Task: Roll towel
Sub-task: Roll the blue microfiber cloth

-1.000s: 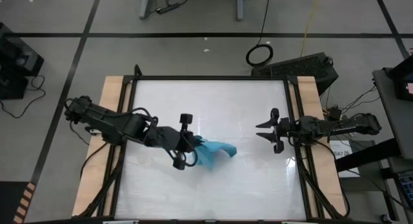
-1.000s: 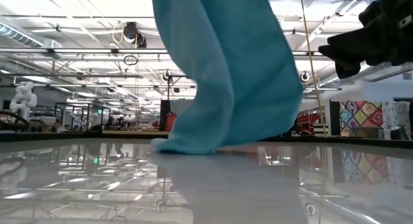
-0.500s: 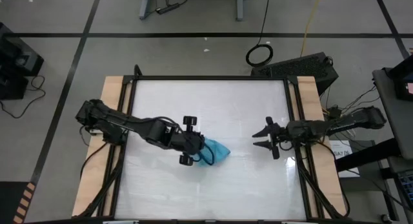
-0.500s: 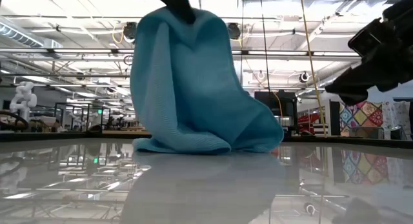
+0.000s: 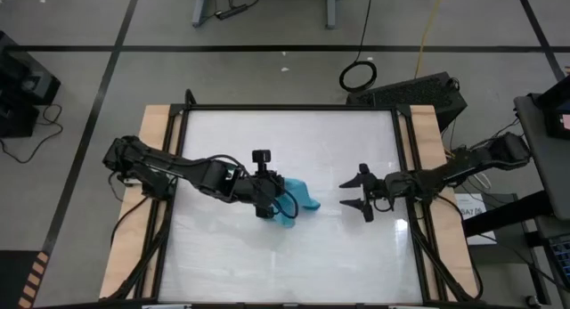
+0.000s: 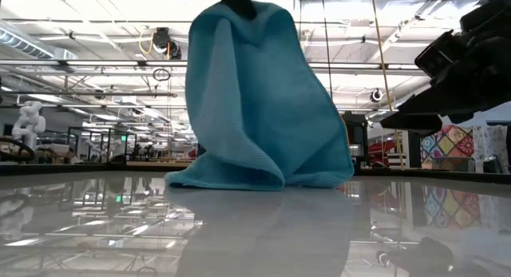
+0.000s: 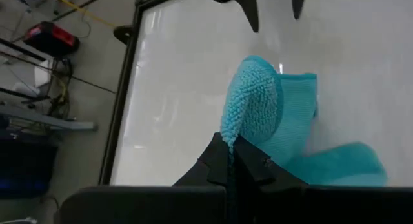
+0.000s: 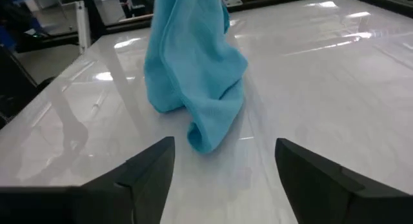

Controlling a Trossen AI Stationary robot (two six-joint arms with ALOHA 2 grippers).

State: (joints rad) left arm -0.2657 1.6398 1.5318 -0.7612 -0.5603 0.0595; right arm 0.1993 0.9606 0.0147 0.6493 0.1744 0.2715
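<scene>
The turquoise towel point(image 8: 193, 62) needs to be opened out for rolling. My right gripper should grab the towel by its loose corner point(image 8: 204, 139) next.
The turquoise towel point(image 5: 294, 200) stands bunched near the middle of the white table point(image 5: 294, 140), its lower folds point(image 6: 239, 177) resting on the table top. My left gripper point(image 5: 269, 195) is shut on its upper part. My right gripper point(image 5: 358, 191) is open and empty, low over the table to the towel's right, its fingers pointing toward the towel point(image 8: 187, 75). The towel also shows in the left wrist view point(image 7: 271, 121). My left gripper pinches a bunched upper edge of the towel point(image 7: 232, 137) between its two fingers; how many layers cannot be told. The fingers come from the table's left, slanting down. The towel hangs below them in loose folds, with its lower end point(image 6: 263, 180) on the table.
Wooden side boards point(image 5: 151, 166) and a black frame border the table. A black box point(image 5: 419, 91) sits past the far right corner. Bare table top lies around the towel on the far and near sides.
My left gripper has carried the towel's top toward the table's right and lowered it, so the towel, once hanging high, now hangs in loose folds with its lower end on the table. My right gripper has moved toward the towel, still open.
</scene>
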